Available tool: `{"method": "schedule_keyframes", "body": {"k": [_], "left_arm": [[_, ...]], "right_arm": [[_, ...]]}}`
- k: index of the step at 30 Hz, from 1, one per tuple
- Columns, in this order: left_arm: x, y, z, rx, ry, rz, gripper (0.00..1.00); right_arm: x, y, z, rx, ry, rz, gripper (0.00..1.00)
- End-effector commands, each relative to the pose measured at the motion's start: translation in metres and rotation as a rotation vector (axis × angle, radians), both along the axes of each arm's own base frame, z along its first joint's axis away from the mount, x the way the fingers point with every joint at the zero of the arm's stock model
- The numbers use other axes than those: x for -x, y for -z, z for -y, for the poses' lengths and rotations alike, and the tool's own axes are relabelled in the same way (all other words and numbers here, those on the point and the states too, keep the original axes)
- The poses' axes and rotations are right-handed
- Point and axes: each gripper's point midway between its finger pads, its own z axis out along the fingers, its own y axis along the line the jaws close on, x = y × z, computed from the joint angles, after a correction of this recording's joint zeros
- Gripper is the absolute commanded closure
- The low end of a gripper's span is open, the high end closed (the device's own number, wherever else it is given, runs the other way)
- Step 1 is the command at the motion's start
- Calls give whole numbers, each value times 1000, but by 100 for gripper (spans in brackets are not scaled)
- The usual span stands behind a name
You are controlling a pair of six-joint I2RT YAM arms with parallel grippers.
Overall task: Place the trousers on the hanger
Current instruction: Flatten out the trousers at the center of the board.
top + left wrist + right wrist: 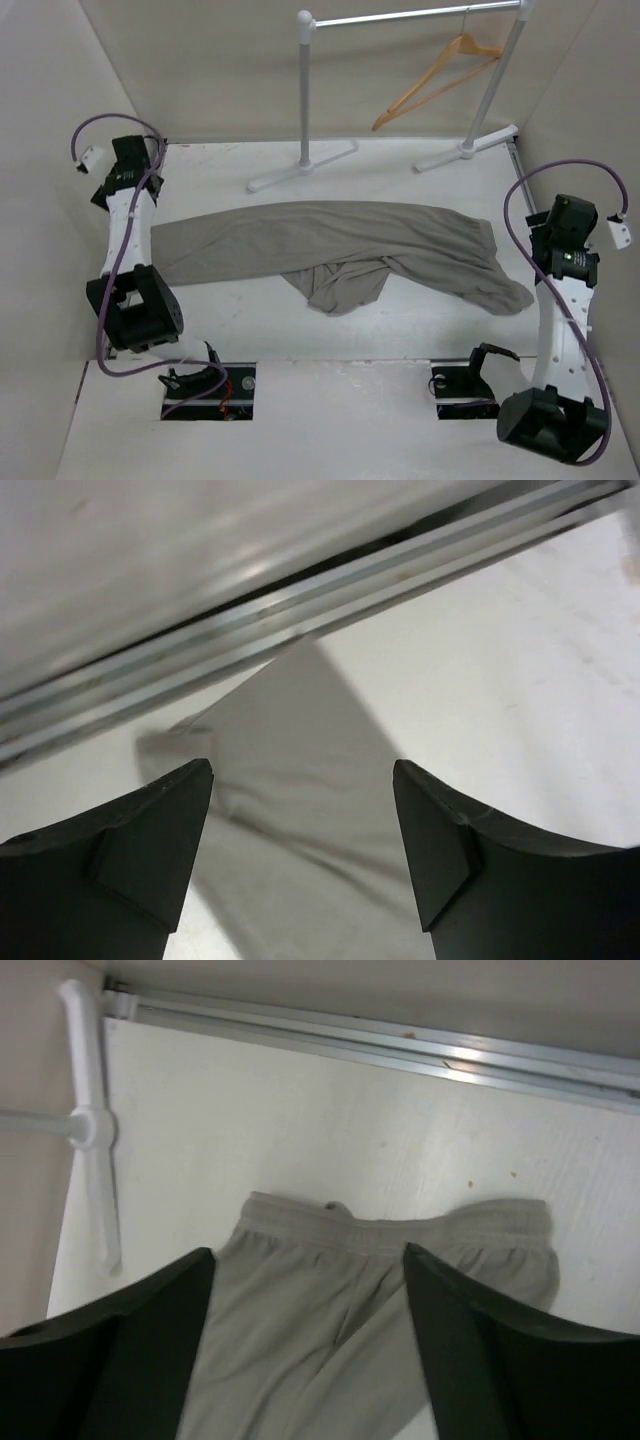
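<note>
My left gripper pinches the far corner of the trousers' leg end next, to pull the trousers straight and flat for the hanger.
The grey-taupe trousers [330, 245] lie flat across the middle of the table, with a bunched fold at the front. The tan wooden hanger [437, 78] hangs by its hook from the white rail at the back right. My left gripper [140, 170] is open and empty, raised over the trousers' left end; in the left wrist view [300, 770] a leg end [290, 810] lies between the jaws below. My right gripper [557, 235] is open and empty above the right end; in the right wrist view [308, 1255] the waistband [400, 1230] lies just beyond the jaws.
The white-and-silver clothes rail [305, 100] stands at the back, its feet [300, 170] spread on the table; one foot shows in the right wrist view [90, 1130]. Walls close in on the left, right and back, with a metal track [300, 590] at the base.
</note>
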Motion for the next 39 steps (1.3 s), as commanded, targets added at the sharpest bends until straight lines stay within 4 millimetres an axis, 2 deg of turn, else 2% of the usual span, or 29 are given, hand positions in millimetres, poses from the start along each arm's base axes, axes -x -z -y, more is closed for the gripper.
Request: {"method": "schedule_keyframes", "body": {"k": [1, 2, 3, 4, 6, 7, 9, 13, 15, 18, 21, 23, 25, 27, 30, 33, 36, 39], "left_arm": [[-36, 45, 0, 8, 70, -145, 33], [-41, 61, -1, 49, 76, -167, 38], [-44, 71, -2, 71, 75, -180, 40], [-48, 82, -4, 100, 74, -183, 41], [-55, 96, -2, 129, 80, -197, 41], [-63, 107, -1, 146, 81, -202, 41], [-67, 115, -2, 153, 72, -202, 40], [-67, 129, -11, 167, 31, -207, 39], [-64, 136, -17, 168, 9, -213, 39], [-66, 145, -21, 174, -1, -214, 39], [-67, 154, -23, 177, -6, -229, 41], [-64, 161, -25, 178, -12, -247, 48], [-58, 169, -30, 176, -26, -272, 58], [-55, 170, -34, 177, -36, -275, 70], [-59, 164, -40, 168, -41, -251, 84], [-64, 154, -42, 160, -36, -217, 90], [-67, 148, -41, 154, -31, -193, 92], [-69, 144, -39, 150, -27, -176, 93]], "right_arm": [[-14, -26, -21, 58, -109, 69, 29], [-18, -26, -36, 61, -173, 76, 43], [-20, -20, -58, 50, -258, 87, 70], [-22, -17, -74, 41, -323, 99, 78], [-22, -8, -94, 32, -421, 106, 80], [-20, 10, -125, 9, -596, 80, 82], [-12, 26, -146, -23, -703, 57, 81], [10, 58, -159, -45, -769, -8, 76], [15, 64, -159, -50, -773, -17, 72], [9, 59, -152, -46, -741, -9, 61], [-11, 54, -144, -44, -722, -24, 55], [-29, 49, -135, -31, -693, -26, 49], [-59, 43, -112, -9, -620, -26, 41], [-85, 43, -92, 3, -573, -38, 37], [-126, 56, -48, 29, -463, -71, 39], [-158, 78, -26, 9, -427, -137, 45], [-172, 85, -12, 29, -410, -177, 42], [-174, 104, -5, 25, -403, -267, 41]]}}
